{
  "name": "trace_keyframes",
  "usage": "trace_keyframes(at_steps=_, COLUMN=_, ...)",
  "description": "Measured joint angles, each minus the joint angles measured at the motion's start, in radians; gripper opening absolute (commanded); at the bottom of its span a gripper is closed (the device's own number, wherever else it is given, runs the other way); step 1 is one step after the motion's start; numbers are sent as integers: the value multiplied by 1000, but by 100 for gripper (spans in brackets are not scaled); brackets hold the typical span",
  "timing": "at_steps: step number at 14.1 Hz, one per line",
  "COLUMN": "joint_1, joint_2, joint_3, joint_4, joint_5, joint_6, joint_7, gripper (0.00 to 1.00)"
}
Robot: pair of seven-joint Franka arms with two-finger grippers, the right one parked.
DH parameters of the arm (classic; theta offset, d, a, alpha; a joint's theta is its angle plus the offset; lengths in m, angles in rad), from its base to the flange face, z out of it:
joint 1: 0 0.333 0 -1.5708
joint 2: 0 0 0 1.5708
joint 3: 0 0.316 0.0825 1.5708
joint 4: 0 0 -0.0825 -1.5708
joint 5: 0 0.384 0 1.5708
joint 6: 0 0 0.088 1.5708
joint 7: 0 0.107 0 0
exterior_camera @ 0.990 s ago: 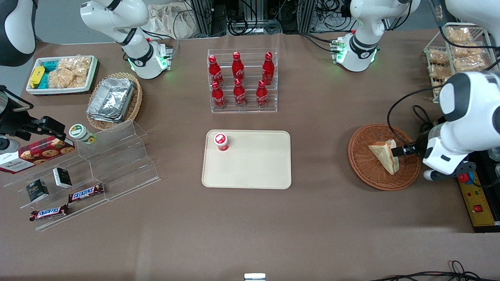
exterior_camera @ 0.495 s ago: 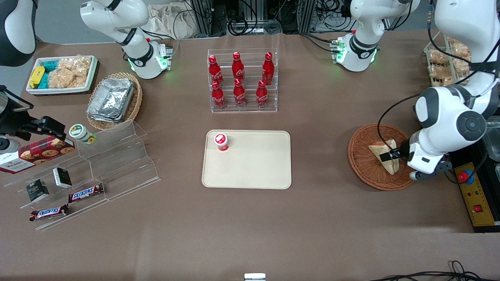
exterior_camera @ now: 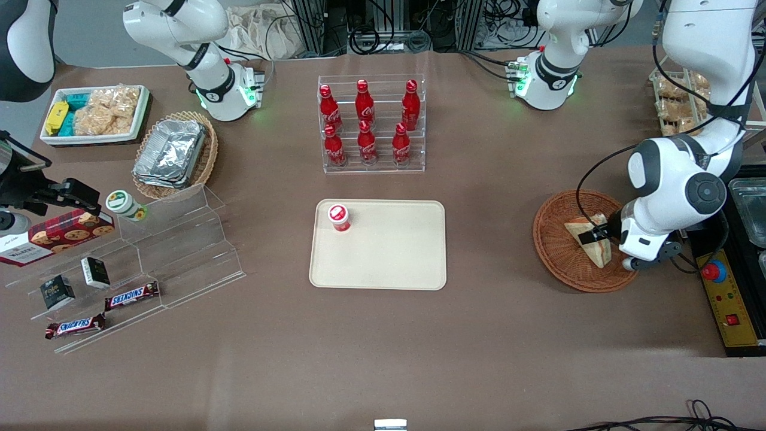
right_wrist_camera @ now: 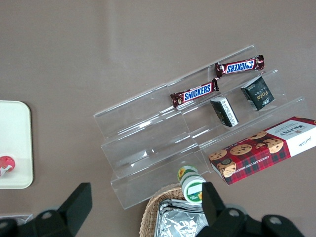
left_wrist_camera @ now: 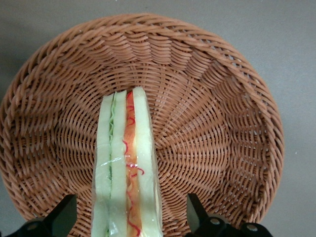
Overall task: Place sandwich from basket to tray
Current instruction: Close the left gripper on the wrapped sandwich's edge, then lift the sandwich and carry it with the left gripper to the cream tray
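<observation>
I will grab the sandwich by its outer bread slices next with my left gripper, because its long filled edge (left_wrist_camera: pixel 131 163) is wider than the open fingers.
The sandwich (exterior_camera: pixel 587 240) lies in the round reddish-brown wicker basket (exterior_camera: pixel 553 248) toward the working arm's end of the table. In the left wrist view the sandwich (left_wrist_camera: pixel 126 168) stands on edge, wrapped in clear film, with its green, red and orange layers showing, inside the basket (left_wrist_camera: pixel 212 123). My left gripper (exterior_camera: pixel 597 234) hangs low over the basket, open, with one finger on each side of the sandwich and a gap at both; it also shows in the left wrist view (left_wrist_camera: pixel 129 217). The beige tray (exterior_camera: pixel 389 251) lies at the table's middle.
A small red-capped cup (exterior_camera: pixel 339 217) stands in a tray corner. A clear rack of red bottles (exterior_camera: pixel 371 126) stands farther from the front camera than the tray. A wire rack of bagged snacks (exterior_camera: pixel 679 102) and a yellow control box (exterior_camera: pixel 730 305) are near the working arm.
My left arm has swung and moved its gripper over the basket, toward the tray, so the open fingers now straddle the sandwich. The sandwich has not moved.
</observation>
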Motion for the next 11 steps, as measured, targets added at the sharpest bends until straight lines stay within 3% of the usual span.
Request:
trace_keyframes(at_steps=3, joint_1=0, joint_2=26, joint_3=0, joint_4=-1, joint_5=0, joint_6=22, joint_7=2, gripper=47)
trace_keyframes(at_steps=5, joint_1=0, joint_2=34, joint_3=0, joint_4=-1, joint_5=0, joint_6=23, joint_7=8, gripper=24)
trace_keyframes(at_steps=6, joint_1=0, joint_2=35, joint_3=0, joint_4=-1, joint_5=0, joint_6=23, joint_7=8, gripper=0)
trace_keyframes(at_steps=11, joint_1=0, joint_2=33, joint_3=-5, joint_4=58, joint_5=0, joint_6=-74, joint_7=15, gripper=0)
